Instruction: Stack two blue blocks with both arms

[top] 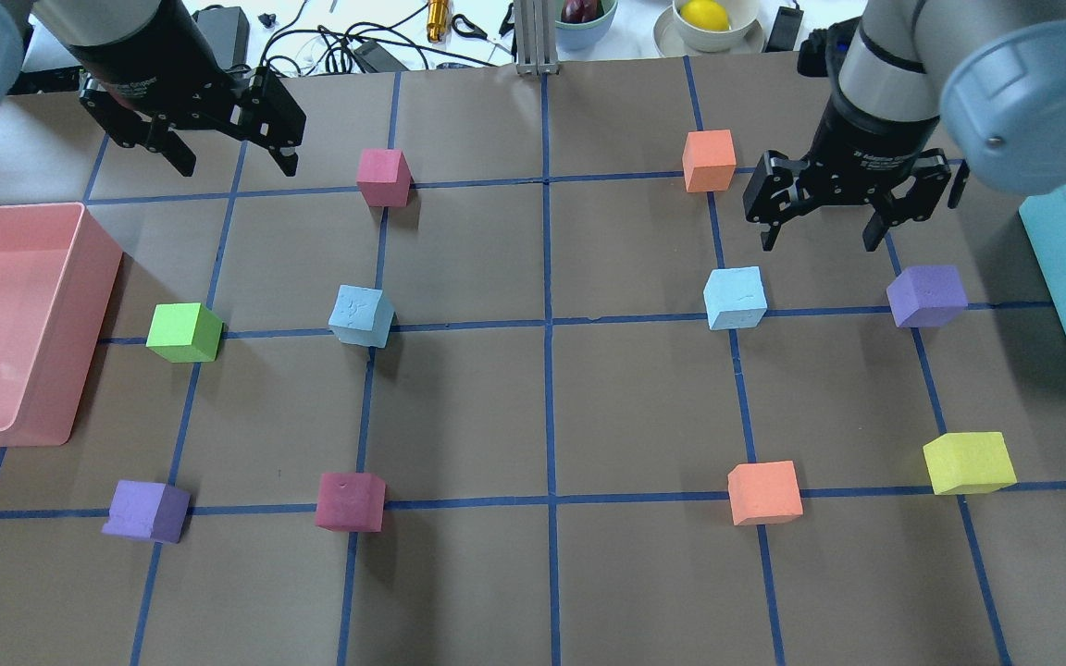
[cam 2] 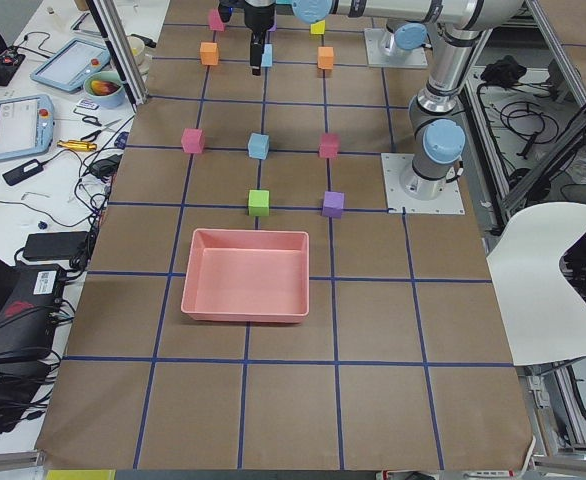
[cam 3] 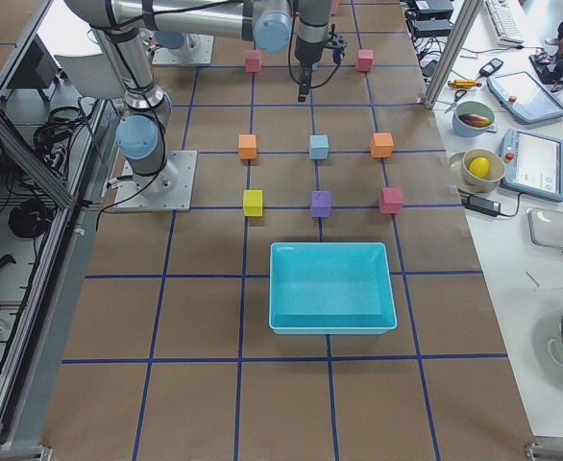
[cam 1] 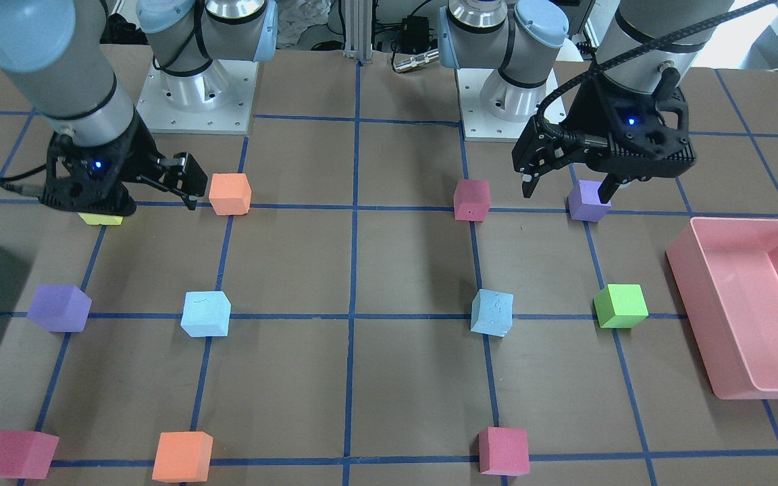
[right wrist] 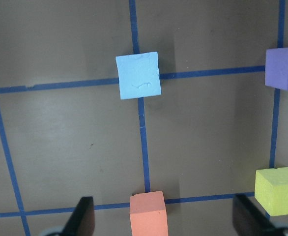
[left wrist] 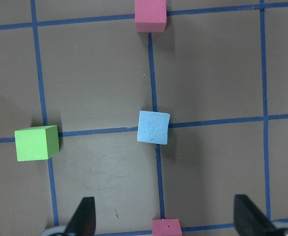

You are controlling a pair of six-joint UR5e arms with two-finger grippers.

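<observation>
The first blue block should be gripped next by its opposite sides with my right gripper, to stack the two blue blocks.
Two pale blue blocks sit apart on the brown table. One is on my left half (top: 362, 315) (cam 1: 492, 312) and also shows in the left wrist view (left wrist: 153, 127). The other is on my right half (top: 735, 298) (cam 1: 206, 314) and also shows in the right wrist view (right wrist: 138, 75). My left gripper (top: 237, 168) (cam 1: 568, 194) is open and empty, hovering above the table on the far side of its block. My right gripper (top: 818, 244) is open and empty, hovering just beyond and right of its block. Both blocks lie flat and untouched.
A pink bin (top: 98, 268) stands at the left edge and a teal bin (top: 1065, 277) at the right. Other cubes sit on grid crossings: green (top: 184, 332), purple (top: 927, 296), crimson (top: 383, 177), orange (top: 709, 160), yellow (top: 969, 462).
</observation>
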